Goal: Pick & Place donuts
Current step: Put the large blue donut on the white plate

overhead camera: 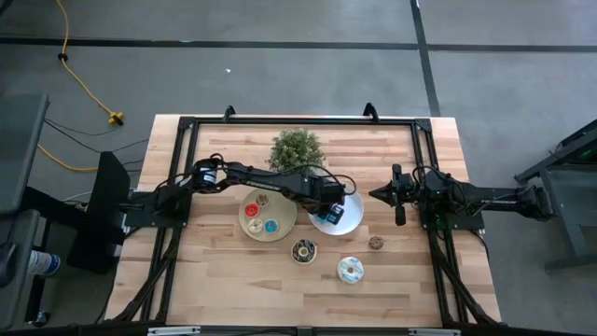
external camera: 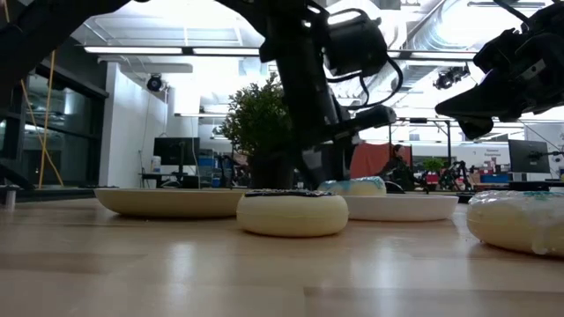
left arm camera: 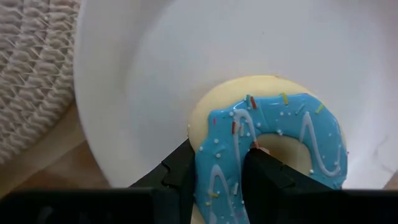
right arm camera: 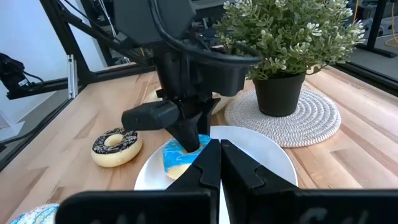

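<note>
The blue-iced donut's lower edge sits over the white plate, inside the plate's rim. The donut would stay there, so it is time for my left gripper to open now.
My left gripper (overhead camera: 326, 213) reaches over the round white plate (overhead camera: 352, 217) and is shut on a large blue-iced donut (left arm camera: 267, 124). The tan plate (overhead camera: 284, 217) holds four small donuts: brown (overhead camera: 263, 199), red (overhead camera: 252, 211), cream and blue (overhead camera: 271, 226). A dark chocolate donut (overhead camera: 304, 250), a white-iced donut (overhead camera: 351, 270) and a small brown donut (overhead camera: 376, 243) lie flat on the table. My right gripper (overhead camera: 373, 194) waits shut to the right of the white plate, above the table. My left gripper has one finger (left arm camera: 267, 177) in the blue donut's hole and the other finger (left arm camera: 177, 177) outside the ring, pinching the ring's side (left arm camera: 217, 155) between them. It comes from above, slanting down. The donut sits tilted over the white plate (right arm camera: 273, 155); I cannot tell whether it touches it.
A potted plant (overhead camera: 297, 149) on a round woven mat (right arm camera: 298, 118) stands at the far side, just behind both plates. A black frame (overhead camera: 187, 126) runs around the table's edges. Bare wood (overhead camera: 215, 280) lies toward the near edge.
</note>
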You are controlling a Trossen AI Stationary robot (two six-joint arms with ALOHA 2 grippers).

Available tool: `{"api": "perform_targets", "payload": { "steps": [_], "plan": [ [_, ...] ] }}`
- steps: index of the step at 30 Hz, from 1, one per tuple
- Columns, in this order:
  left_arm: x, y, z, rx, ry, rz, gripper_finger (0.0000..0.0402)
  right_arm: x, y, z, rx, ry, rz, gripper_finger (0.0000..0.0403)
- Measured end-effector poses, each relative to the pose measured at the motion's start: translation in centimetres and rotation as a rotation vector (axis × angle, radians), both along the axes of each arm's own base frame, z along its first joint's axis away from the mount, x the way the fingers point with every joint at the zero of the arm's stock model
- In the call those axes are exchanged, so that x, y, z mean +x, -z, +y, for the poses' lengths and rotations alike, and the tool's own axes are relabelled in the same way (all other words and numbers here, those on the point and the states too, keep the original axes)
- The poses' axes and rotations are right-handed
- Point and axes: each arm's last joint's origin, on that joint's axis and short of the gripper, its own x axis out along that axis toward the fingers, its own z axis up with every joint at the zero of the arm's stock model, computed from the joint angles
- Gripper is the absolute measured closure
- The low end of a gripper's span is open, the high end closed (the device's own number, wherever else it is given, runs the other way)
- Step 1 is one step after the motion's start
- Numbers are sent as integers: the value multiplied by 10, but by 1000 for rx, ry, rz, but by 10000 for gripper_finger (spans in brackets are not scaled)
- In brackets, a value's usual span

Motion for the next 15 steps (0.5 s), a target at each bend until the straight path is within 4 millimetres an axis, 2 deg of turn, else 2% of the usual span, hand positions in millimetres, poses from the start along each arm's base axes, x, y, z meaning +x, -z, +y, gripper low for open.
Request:
{"api": "perform_targets", "payload": {
  "steps": [9,12,15],
  "plan": [
    [0,0,-3,45,117,11,297,0,0,0,0,0,0,402],
    [-1,0,-6,67,160,22,273,0,0,0,0,0,0,402],
    [-1,0,-6,78,177,21,231,0,0,0,0,0,0,402]
  ]
}}
